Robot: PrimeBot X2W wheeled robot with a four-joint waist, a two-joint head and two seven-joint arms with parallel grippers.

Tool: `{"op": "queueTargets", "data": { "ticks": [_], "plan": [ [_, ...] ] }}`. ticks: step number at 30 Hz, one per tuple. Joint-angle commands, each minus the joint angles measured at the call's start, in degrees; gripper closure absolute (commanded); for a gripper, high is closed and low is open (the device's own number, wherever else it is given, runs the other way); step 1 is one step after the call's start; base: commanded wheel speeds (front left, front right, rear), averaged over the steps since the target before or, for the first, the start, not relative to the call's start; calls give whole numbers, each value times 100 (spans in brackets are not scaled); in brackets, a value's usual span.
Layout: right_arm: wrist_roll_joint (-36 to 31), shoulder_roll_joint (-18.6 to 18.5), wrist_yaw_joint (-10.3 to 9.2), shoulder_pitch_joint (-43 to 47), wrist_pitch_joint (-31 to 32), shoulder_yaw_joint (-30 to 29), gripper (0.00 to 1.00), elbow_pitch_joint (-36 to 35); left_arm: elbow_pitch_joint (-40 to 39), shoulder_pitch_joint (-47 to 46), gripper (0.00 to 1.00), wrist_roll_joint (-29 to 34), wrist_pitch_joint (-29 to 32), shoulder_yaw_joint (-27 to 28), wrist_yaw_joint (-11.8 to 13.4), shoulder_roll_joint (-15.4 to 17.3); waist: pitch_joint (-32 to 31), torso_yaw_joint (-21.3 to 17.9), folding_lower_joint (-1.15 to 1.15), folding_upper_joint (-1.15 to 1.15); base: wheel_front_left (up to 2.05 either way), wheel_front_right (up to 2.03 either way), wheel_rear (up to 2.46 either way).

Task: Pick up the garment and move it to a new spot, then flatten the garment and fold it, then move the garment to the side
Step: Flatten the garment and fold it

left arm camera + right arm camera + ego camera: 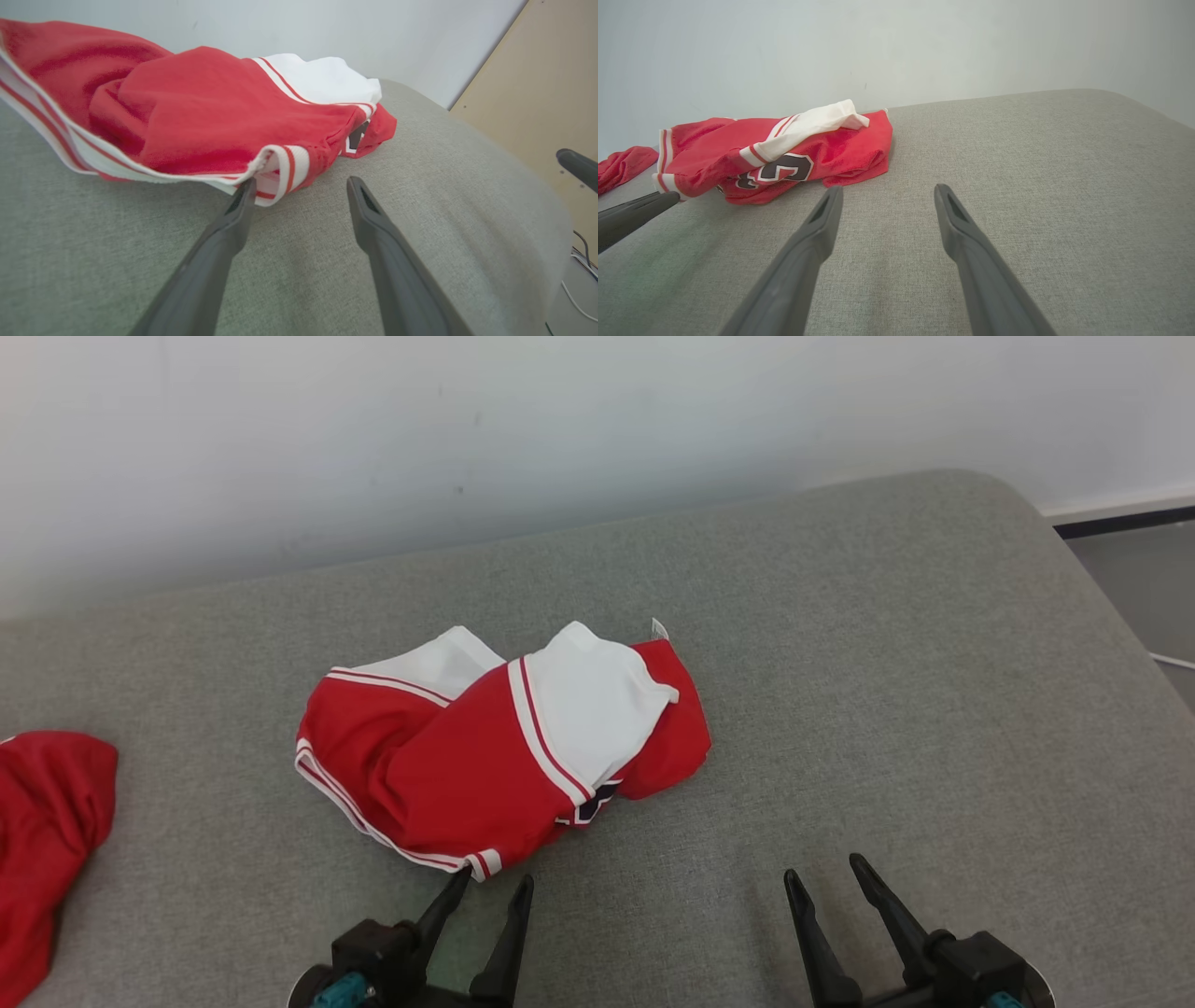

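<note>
I should next use my left gripper to grab the jersey by that raised striped edge (476,863) (263,173), as the striped hem stands up off the cushion in an open loop.
The garment (485,747) is a crumpled red and white jersey with striped trim, lying in a heap on the grey cushion, near its middle. My left gripper (497,882) stands open just in front of the jersey's near striped hem. In the left wrist view that hem (275,175) lies at the tip of one finger, and the left gripper (301,184) holds nothing. My right gripper (822,870) is open too, on bare cushion to the right of the jersey. The right wrist view has the garment (780,154) ahead and to the left of the right gripper (887,191).
A second red cloth (47,831) lies at the cushion's left edge. The grey cushion (887,691) ends at a rounded corner on the right, with floor beyond. A pale wall (467,429) runs behind it. A wooden panel (537,93) stands to the side.
</note>
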Motion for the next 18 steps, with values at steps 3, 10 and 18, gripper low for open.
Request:
{"op": "queueTargets", "data": {
  "ticks": [3,10,18],
  "plan": [
    [-54,38,-6,-128,-3,52,0,11,148,-280,0,-245,-22,-76,-21,9,156,-101,-1,-1,0,0,0],
    [2,112,-6,-182,-4,102,0,73,69,-551,0,-475,-22,-47,1,8,107,-240,-1,-1,0,0,0],
    [34,131,-6,-71,-4,111,0,116,-202,-665,100,-747,-22,-99,-149,5,-141,-417,-1,-1,0,0,0]
  ]
}}
